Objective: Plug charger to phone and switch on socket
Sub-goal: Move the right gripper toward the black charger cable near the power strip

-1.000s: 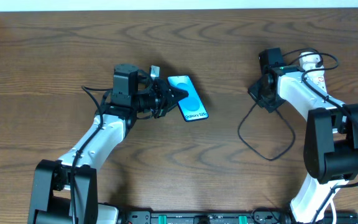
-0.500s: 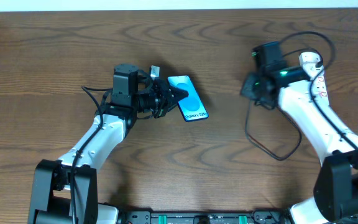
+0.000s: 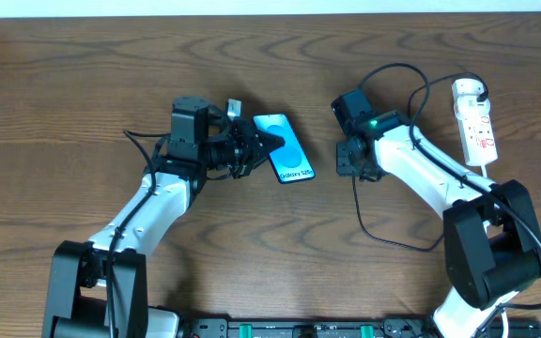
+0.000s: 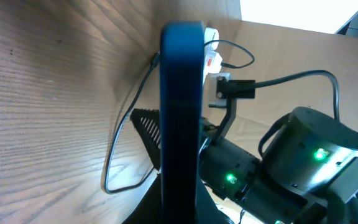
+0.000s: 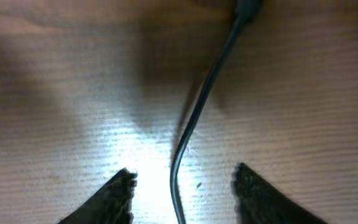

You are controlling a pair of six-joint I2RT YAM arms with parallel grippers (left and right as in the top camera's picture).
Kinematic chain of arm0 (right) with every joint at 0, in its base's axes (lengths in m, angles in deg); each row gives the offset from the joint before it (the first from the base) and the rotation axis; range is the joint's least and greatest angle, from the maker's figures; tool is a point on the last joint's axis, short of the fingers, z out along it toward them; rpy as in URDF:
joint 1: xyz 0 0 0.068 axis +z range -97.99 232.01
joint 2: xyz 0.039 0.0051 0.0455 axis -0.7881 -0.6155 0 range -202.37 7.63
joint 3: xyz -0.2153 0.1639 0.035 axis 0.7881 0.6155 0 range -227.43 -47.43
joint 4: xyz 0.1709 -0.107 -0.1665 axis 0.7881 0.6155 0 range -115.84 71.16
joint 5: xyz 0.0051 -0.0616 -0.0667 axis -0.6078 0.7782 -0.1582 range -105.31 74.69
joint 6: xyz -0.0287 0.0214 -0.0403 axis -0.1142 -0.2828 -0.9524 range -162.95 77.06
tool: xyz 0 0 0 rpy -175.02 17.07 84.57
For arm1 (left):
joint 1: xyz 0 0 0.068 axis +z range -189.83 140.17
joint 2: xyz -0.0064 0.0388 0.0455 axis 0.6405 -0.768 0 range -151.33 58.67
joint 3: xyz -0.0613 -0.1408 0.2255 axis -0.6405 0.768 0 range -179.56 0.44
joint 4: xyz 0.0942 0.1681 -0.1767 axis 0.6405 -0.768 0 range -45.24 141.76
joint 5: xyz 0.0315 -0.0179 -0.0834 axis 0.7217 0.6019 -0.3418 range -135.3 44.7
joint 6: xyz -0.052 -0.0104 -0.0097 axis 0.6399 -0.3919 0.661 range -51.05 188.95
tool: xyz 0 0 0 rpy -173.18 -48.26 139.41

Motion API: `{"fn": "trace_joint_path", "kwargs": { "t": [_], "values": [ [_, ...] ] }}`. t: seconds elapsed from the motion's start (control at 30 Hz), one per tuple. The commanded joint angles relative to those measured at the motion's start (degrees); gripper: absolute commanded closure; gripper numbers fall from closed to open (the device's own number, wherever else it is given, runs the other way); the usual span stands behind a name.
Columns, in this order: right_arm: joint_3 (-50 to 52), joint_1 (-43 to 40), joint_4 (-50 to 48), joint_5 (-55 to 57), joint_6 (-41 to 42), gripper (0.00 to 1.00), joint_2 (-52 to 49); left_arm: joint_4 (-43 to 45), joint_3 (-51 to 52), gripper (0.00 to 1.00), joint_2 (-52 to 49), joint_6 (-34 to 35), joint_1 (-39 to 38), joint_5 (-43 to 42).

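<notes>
The plug's tip will stay free to plug into the phone (image 4: 182, 106), as my right gripper will grab the charger's black cable just behind its plug (image 4: 149, 70).
The phone (image 3: 286, 150), teal-screened, is raised off the table left of centre with my left gripper (image 3: 263, 144) shut on its left edge. The left wrist view shows the phone (image 4: 182, 106) edge-on, rising from between that gripper's (image 4: 180, 208) jaws. The charger's black cable (image 3: 359, 216) loops over the table toward the white socket (image 3: 475, 122) at the far right. My right gripper (image 3: 353, 169) hovers just right of the phone. In the right wrist view that gripper (image 5: 182, 186) is open, and the cable (image 5: 199, 109) lies on the wood between its fingers, untouched, with its plug tip (image 5: 247, 9) at the top edge.
The right arm (image 4: 284, 168) fills the lower right of the left wrist view, with the socket (image 4: 211, 55) behind it. A white wall runs along the table's far edge (image 3: 252, 7). Both arm bases stand at the near edge.
My right arm has swung left from beside the socket toward the phone, dragging the cable along, and its jaws have opened. The left arm and phone have not moved.
</notes>
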Motion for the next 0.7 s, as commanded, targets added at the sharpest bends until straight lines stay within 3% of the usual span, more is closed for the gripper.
{"fn": "trace_joint_path", "kwargs": {
  "t": [0.0,0.23,0.67],
  "values": [
    [-3.72,-1.42,0.26,2.03,3.43,0.45,0.59,0.28,-0.66,0.93,0.63,-1.22,0.09,-1.62],
    [-4.72,-5.35,0.44,1.92,12.33,0.48,-0.33,0.28,-0.66,0.92,0.63,-1.22,0.09,-1.62],
    [-4.92,-6.01,-4.96,-0.17,14.58,0.6,-8.44,0.26,-0.66,0.93,0.63,-1.22,0.09,-1.64]
  ]
}}
